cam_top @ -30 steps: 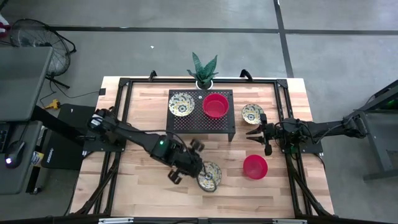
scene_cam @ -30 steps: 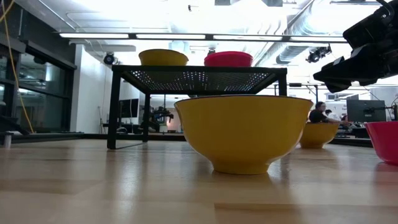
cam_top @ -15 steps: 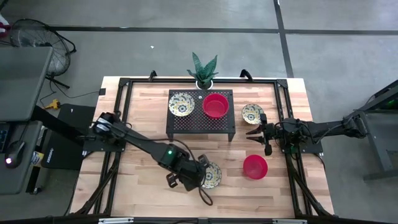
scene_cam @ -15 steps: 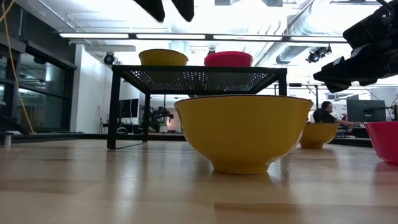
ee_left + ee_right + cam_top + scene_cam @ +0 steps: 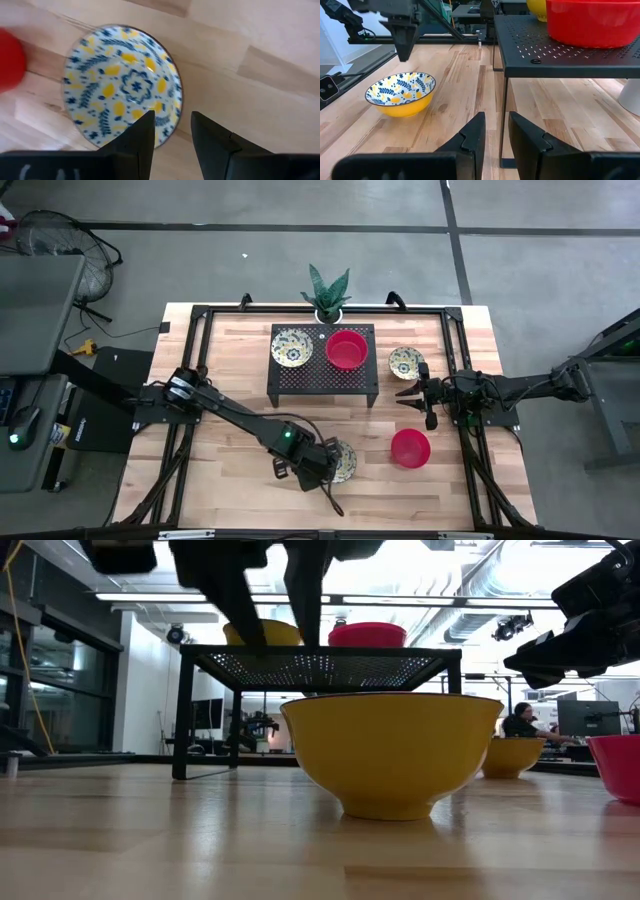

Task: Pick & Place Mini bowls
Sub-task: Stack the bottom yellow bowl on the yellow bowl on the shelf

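I should next grab the mini bowl's rim [image 5: 172, 131] with my left gripper to place the bowl on the black rack.
A cream-yellow mini bowl with a blue floral inside [image 5: 346, 459] [image 5: 390, 750] [image 5: 120, 90] [image 5: 400, 94] stands on its foot on the near middle of the table. My left gripper [image 5: 318, 471] [image 5: 280, 638] [image 5: 172, 125] hovers open just above it, fingers pointing down astride its rim, touching nothing. A red bowl [image 5: 410, 448] sits to its right. Another patterned bowl [image 5: 405, 362] stands right of the black rack [image 5: 322, 370]. The rack carries a patterned bowl [image 5: 291, 346] and a red bowl [image 5: 346, 349]. My right gripper [image 5: 403, 395] [image 5: 496, 125] waits open, raised, right of the rack.
A white pot with a green plant [image 5: 327, 308] stands at the far edge behind the rack. Black frame rails [image 5: 190, 370] run along the table's left and right sides. Bare wood lies left of the near bowl.
My left gripper has moved toward the table's near edge and down over the near patterned bowl; in the low view its fingers have dropped from the picture's top to just above the bowl. The right arm has kept still.
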